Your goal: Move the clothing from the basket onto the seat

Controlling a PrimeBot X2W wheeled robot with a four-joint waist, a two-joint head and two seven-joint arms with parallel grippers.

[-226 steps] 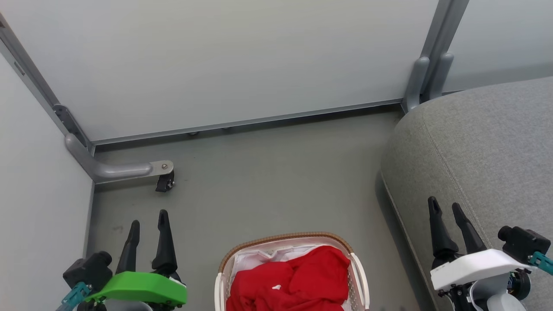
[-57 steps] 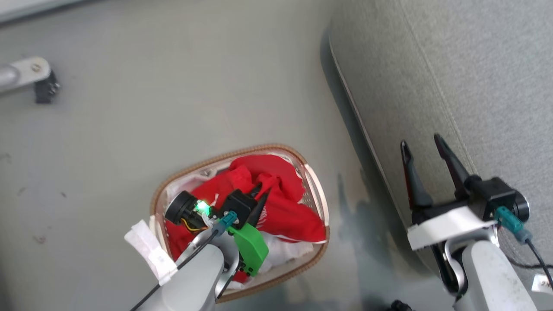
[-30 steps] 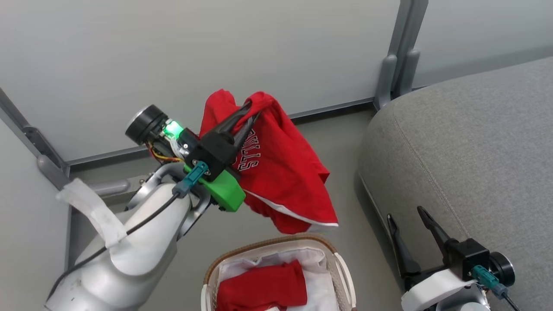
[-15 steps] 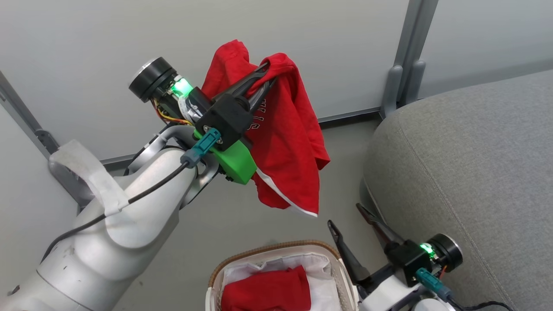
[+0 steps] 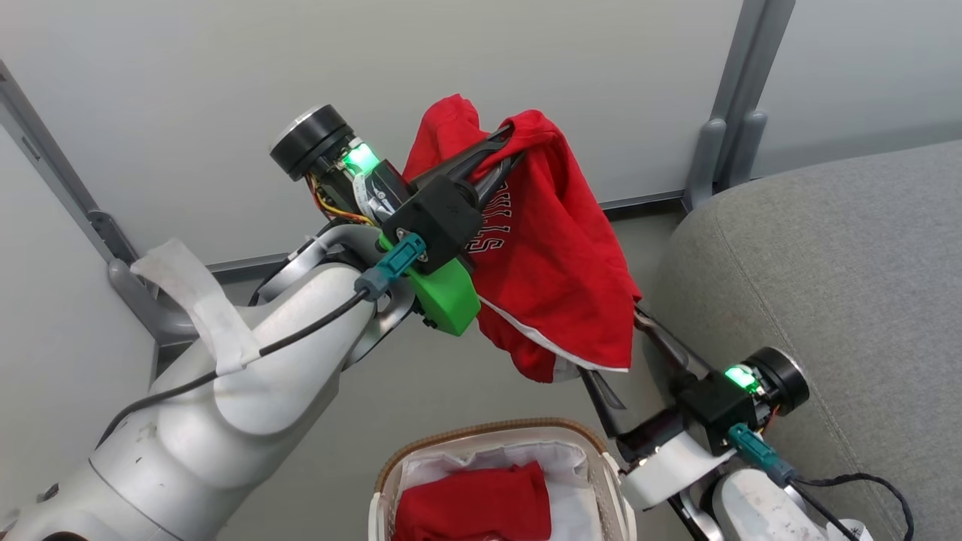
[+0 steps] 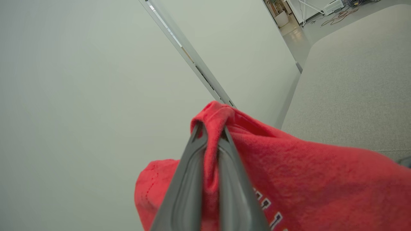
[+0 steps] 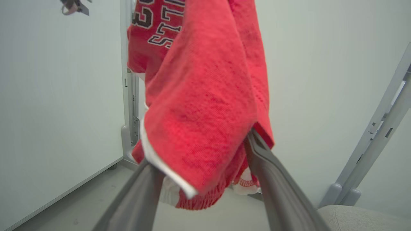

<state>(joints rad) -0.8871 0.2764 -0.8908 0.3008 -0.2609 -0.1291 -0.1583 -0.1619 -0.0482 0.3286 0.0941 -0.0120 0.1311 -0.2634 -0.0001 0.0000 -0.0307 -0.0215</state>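
The robot's right gripper will next move the red garment onto the seat (image 5: 830, 270), grabbing the garment by its white-trimmed hem (image 5: 591, 361).
My left gripper (image 5: 505, 147) is shut on a bunched fold of a red garment (image 5: 560, 255) with white hem trim and lettering, holding it high above the floor; the left wrist view shows the fabric pinched between the fingertips (image 6: 212, 128). My right gripper (image 5: 612, 347) reaches up from below, open, its fingers either side of the garment's hanging lower edge (image 7: 199, 150). A second red garment (image 5: 473, 503) lies in the white-lined basket (image 5: 481, 437) at the bottom. The grey sofa (image 5: 827, 263) stands just right of the held garment.
Pale partition walls close the back and left, with a grey metal post (image 5: 725, 143) at the sofa's corner and a bracket foot (image 5: 139, 300) at the left. Grey floor lies between basket and wall. My left forearm (image 5: 248, 391) crosses the lower left.
The left arm has lifted the garment out of the basket. The right gripper has come up so that its open fingers flank the garment's lower hem.
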